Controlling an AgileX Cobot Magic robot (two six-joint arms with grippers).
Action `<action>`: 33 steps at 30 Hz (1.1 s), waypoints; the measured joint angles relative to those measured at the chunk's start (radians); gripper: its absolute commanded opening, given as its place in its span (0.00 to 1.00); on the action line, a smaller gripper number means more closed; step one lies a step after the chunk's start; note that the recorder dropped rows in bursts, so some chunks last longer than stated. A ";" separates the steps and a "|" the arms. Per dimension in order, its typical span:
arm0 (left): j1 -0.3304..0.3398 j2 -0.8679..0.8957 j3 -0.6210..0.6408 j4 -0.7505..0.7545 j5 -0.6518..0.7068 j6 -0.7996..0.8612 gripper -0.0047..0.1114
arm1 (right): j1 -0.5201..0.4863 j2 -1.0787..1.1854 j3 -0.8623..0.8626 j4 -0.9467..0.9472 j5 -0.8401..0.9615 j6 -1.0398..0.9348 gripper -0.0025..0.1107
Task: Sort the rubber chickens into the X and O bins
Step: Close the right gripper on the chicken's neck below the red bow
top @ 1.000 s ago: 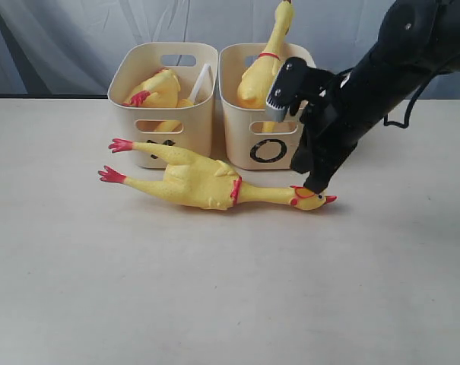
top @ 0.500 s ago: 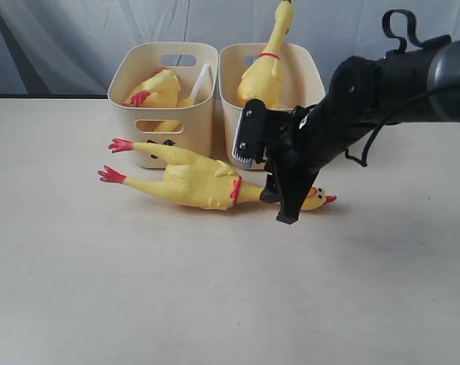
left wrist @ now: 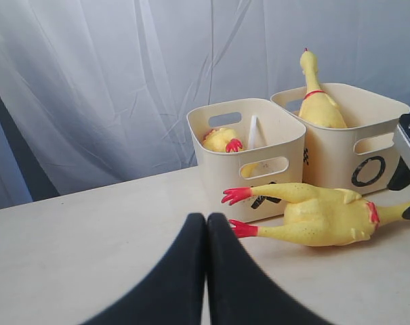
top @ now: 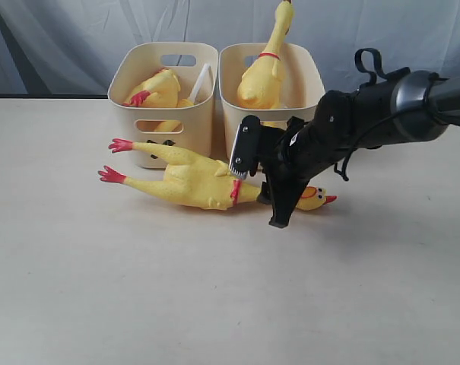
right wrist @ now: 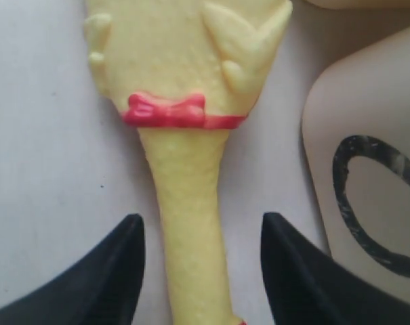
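The chicken's body is wider than my open fingers, so my right gripper should next grab its slim neck [right wrist: 191, 203] just past the red collar.
A large yellow rubber chicken [top: 195, 181] lies on its side on the table in front of both bins, red feet pointing left and head to the right. My right gripper [top: 275, 204] is lowered over its neck [right wrist: 191, 223] and is open, one finger on each side with gaps showing. The X bin [top: 191, 125] holds a chicken [top: 155, 90], and the lying chicken's legs partly cover its mark. The O bin [top: 230, 106] holds an upright chicken [top: 264, 72]. My left gripper [left wrist: 206, 218] is shut and empty, held high, well away from the chicken.
The two bins stand side by side at the table's back, close to a grey curtain. The O bin's wall [right wrist: 367, 135] lies right beside my right gripper's fingers. Bare tabletop [top: 214, 289] stretches in front of the lying chicken.
My right arm has swung left from the chicken's head to its neck and come down lower. Its jaws have stayed open. The chicken has not moved.
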 measured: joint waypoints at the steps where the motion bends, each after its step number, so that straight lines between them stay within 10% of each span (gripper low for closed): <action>1: 0.000 0.000 0.000 0.000 0.000 0.000 0.04 | 0.000 0.008 0.000 -0.005 -0.008 0.000 0.47; 14: 0.000 0.000 0.000 0.000 0.000 0.000 0.04 | 0.000 0.076 0.000 -0.009 -0.091 0.000 0.46; 24: 0.000 0.000 0.000 0.000 0.000 0.000 0.04 | 0.000 0.100 0.000 -0.013 -0.096 -0.001 0.02; 33: 0.000 0.000 0.000 0.000 0.000 0.000 0.04 | 0.000 0.100 0.000 -0.015 -0.062 -0.001 0.01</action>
